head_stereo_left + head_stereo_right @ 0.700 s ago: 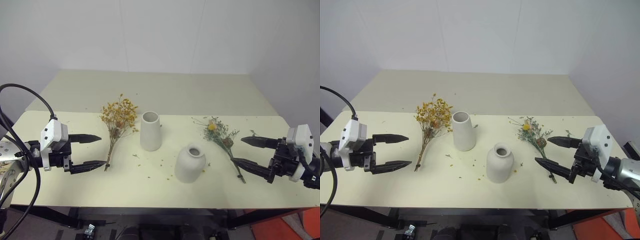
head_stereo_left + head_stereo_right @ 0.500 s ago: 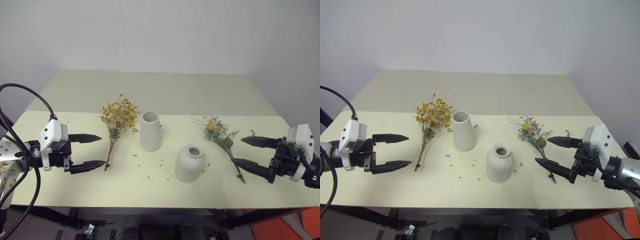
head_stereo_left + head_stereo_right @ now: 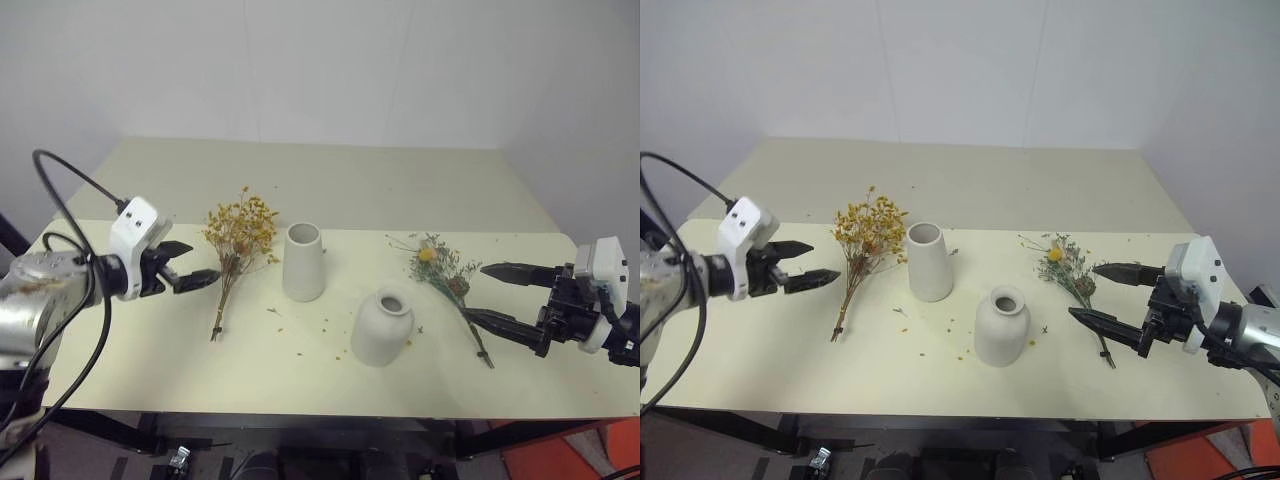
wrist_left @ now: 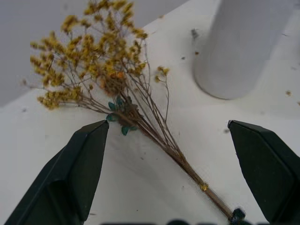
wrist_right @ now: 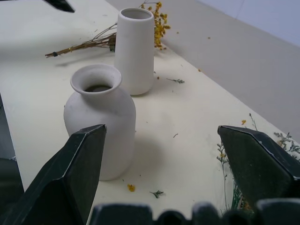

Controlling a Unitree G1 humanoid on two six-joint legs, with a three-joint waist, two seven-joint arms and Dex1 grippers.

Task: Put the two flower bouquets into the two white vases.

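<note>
My left gripper is to grab the yellow-orange bouquet by its bundled brown stems next, because the blooms spread wide on thin, brittle twigs.
The yellow-orange bouquet (image 3: 238, 232) lies flat on the table, left of the tall tapered white vase (image 3: 303, 262), stems toward the front edge. My left gripper (image 3: 205, 259) hangs open just left of it, tilted down; in the left wrist view its fingers straddle the stems (image 4: 159, 136) from above without touching. The short rounded vase (image 3: 381, 326) stands right of and in front of the tall one. The grey-green bouquet (image 3: 440, 265) with a yellow ball flower lies further right. My right gripper (image 3: 474, 291) is open, fingertips above the table near its stems.
Both vases stand upright with open mouths on a cream table (image 3: 150, 380). Small fallen petals (image 3: 322, 325) are scattered around them. A second table surface (image 3: 330, 180) adjoins at the back, against a white wall.
My left gripper has swung in from the front left toward the yellow bouquet, now tilted down at its stems. The right gripper has hardly moved.
</note>
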